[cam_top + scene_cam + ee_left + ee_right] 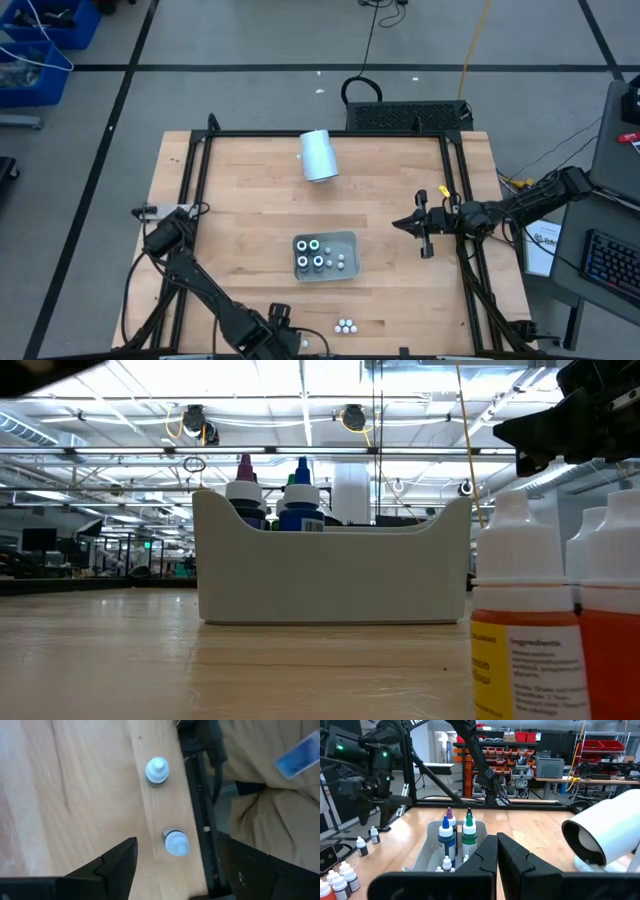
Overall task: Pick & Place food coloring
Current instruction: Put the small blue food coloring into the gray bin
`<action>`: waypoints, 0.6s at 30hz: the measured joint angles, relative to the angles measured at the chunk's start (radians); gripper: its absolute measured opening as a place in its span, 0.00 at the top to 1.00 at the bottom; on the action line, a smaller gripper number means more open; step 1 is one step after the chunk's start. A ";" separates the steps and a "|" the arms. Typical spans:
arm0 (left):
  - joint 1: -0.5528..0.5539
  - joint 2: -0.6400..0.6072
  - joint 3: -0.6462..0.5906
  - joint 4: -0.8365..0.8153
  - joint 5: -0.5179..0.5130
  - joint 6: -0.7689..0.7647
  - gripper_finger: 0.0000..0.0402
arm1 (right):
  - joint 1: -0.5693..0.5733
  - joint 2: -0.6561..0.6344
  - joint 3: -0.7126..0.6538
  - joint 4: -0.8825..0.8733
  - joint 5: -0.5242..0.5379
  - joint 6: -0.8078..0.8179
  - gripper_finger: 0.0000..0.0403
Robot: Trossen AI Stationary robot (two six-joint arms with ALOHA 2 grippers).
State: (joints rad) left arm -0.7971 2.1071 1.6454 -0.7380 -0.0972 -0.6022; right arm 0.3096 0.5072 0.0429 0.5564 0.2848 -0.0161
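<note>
The small food coloring bottle is to go in the grey tray, so I need to grab it next by its white cap point(177, 843) with my left gripper.
The grey tray point(347, 240) stands mid-table and holds dark food coloring bottles with ringed tops point(311, 246) and small white-capped ones point(341, 260). They stand upright in the right wrist view point(455, 836). More small bottles point(346, 326) stand near the table's near edge, close up in the low view point(520, 610). My left gripper point(177, 865) is open over the near edge, and its fingers stand either side of one small white-capped bottle point(176, 843) without touching it. A second such bottle point(157, 770) stands beyond. My right gripper point(496, 856) is shut and empty, right of the tray point(415, 228).
A pale cylinder point(319, 155) lies on its side at the table's far middle, also in the right wrist view point(605, 837). A black frame rail point(200, 815) runs along the table edge beside the two small bottles. Bare wood lies left of the tray.
</note>
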 joint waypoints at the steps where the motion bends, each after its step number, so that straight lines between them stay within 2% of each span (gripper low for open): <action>1: 0.000 0.000 -0.016 0.022 0.007 0.000 0.32 | 0.000 0.000 0.000 0.000 0.000 -0.003 1.00; 18: 0.003 0.002 -0.082 0.113 0.018 0.046 0.43 | 0.000 0.000 0.000 -0.008 0.001 -0.007 1.00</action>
State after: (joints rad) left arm -0.7946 2.1086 1.5632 -0.6248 -0.0788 -0.5560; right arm 0.3094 0.5072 0.0429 0.5484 0.2859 -0.0227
